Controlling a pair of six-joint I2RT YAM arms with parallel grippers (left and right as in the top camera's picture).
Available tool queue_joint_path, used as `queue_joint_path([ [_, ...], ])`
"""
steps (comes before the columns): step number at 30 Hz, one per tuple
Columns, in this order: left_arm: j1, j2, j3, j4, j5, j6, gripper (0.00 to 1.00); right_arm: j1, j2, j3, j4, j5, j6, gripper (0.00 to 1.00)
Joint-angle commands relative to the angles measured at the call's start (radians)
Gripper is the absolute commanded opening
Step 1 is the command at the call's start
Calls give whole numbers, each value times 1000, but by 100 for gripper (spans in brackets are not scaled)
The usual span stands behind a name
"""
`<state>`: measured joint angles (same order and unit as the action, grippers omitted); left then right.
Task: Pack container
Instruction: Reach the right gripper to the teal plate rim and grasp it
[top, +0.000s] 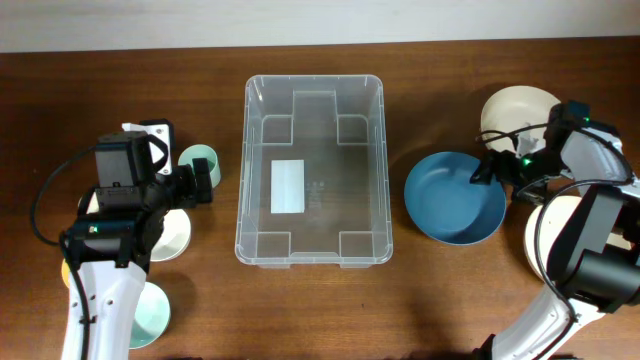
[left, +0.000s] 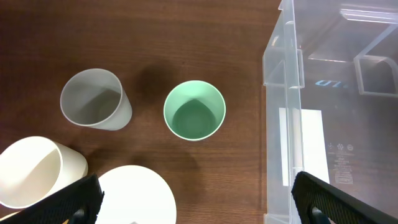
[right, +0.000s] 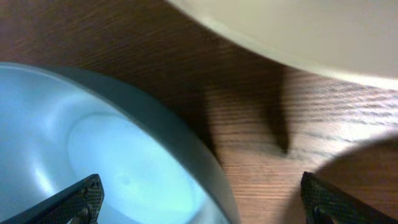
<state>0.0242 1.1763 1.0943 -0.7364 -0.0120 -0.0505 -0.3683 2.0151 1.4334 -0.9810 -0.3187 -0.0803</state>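
Note:
My right gripper grabs the blue bowl (top: 455, 197) by its rim away from the container next, since that leaves the bowl's base free to settle inside.
The clear plastic container (top: 243, 170) stands in the middle of the table with only a white label on its bottom; its left wall shows in the left wrist view (left: 283, 81). My left gripper (top: 205, 186) is open and empty, hovering left of the container over a white bowl and some cups, higher than a mint-green cup (left: 194, 111). A blue bowl (top: 455, 197) sits right of the container. My right gripper (top: 490, 168) is open, with the blue bowl's right rim (right: 205, 155) between its fingers (right: 205, 205).
A grey cup (left: 94, 99), a cream cup (left: 34, 171) and a white bowl (left: 140, 196) stand by the left arm. A mint bowl (top: 150, 315) is at the front left. A cream bowl (top: 520, 110) and a white bowl (top: 545, 235) flank the right arm.

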Motion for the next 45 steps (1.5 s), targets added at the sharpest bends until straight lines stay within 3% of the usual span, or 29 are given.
queue_joint_path([
  [1, 5, 2, 18, 6, -6, -13, 99, 24, 8, -19, 14, 13, -20, 96],
  [21, 5, 2, 18, 2, -6, -13, 99, 29, 8, -111, 31, 27, -17, 86],
  [23, 5, 2, 18, 2, -6, -13, 99, 29, 8, -113, 31, 27, -17, 80],
  [25, 5, 2, 18, 2, -6, -13, 99, 29, 8, -113, 29, 27, -17, 64],
  [29, 5, 2, 18, 2, -6, -13, 100, 29, 8, -113, 28, 27, -17, 46],
  [45, 5, 2, 18, 2, -6, -13, 99, 29, 8, -113, 29, 27, -17, 12],
])
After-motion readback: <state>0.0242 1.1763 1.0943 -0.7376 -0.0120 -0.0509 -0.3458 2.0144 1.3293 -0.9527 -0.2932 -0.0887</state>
